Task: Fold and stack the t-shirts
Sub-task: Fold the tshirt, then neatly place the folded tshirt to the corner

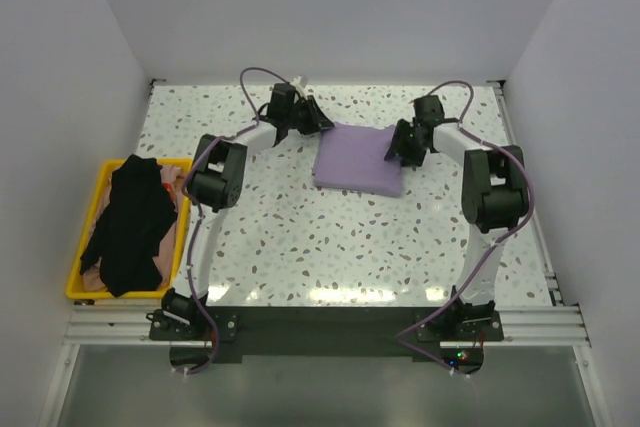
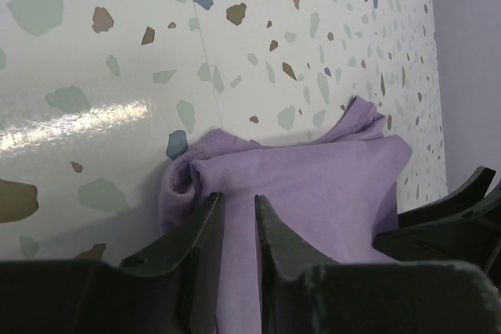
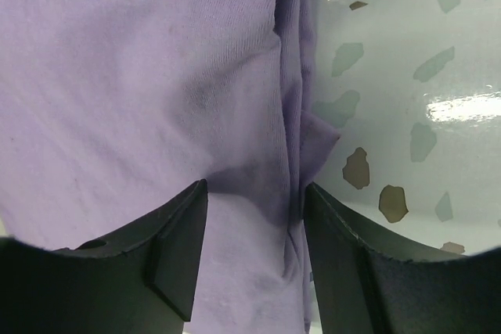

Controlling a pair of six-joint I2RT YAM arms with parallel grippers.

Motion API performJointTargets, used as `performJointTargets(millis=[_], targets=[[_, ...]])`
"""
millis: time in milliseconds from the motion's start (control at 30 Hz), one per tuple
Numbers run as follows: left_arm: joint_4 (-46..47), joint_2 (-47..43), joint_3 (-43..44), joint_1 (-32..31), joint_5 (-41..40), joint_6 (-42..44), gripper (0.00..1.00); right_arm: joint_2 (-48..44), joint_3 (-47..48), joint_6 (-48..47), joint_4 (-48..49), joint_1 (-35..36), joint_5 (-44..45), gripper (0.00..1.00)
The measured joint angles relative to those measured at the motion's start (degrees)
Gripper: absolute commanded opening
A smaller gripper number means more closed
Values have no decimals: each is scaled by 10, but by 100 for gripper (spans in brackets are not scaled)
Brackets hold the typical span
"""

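Both fingers reach down astride the folded edge, one denting the fabric, so my right gripper closes on the lavender t-shirt next.
The lavender t-shirt (image 1: 358, 159) lies folded into a rectangle at the back middle of the table. My left gripper (image 1: 318, 119) is at its far left corner. In the left wrist view its jaws (image 2: 237, 197) stand a narrow gap apart over the bunched corner of the lavender t-shirt (image 2: 313, 177), with flat fabric showing between them. My right gripper (image 1: 400, 145) is at the shirt's right edge. It (image 3: 255, 185) is about half open and straddles the folded edge of the lavender t-shirt (image 3: 141, 84). The black t-shirt (image 1: 130, 222) lies crumpled in the crate.
A yellow crate (image 1: 92, 209) stands at the table's left edge, with pinkish cloth (image 1: 172, 179) under the black shirt. The terrazzo table (image 1: 330, 237) ends at white walls behind and on both sides. Black parts of the right gripper (image 2: 446, 220) show beside the shirt in the left wrist view.
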Motion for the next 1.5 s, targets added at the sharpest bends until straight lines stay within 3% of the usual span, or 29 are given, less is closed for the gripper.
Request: performJointTargets(millis=[133,200,233,267,467,633,800,1033,1233,1500], targets=[[-7,-3,3,0,1,0,33,10,19,0,-22,8,18,42],[-11,-6,3,0,1,0,44,19,32,-3,-32,9,22,21],[-13,-9,3,0,0,2,47,23,37,-4,-33,10,23,6],[-16,-12,3,0,0,2,49,28,40,-7,-36,10,23,0],[-59,-78,7,8,-7,2,52,36,61,-12,-60,11,38,0],[-101,-208,-18,21,-21,2,52,77,145,-45,-114,15,99,0],[-111,-421,-184,24,-30,22,52,115,213,-111,-136,-1,181,0],[-134,-632,-404,22,-48,61,52,191,337,-164,-158,-53,236,0],[-165,-684,-522,22,-37,102,52,215,362,-204,-126,-81,286,0],[-214,-735,-549,22,-42,174,52,289,468,-269,-88,-103,359,0]])
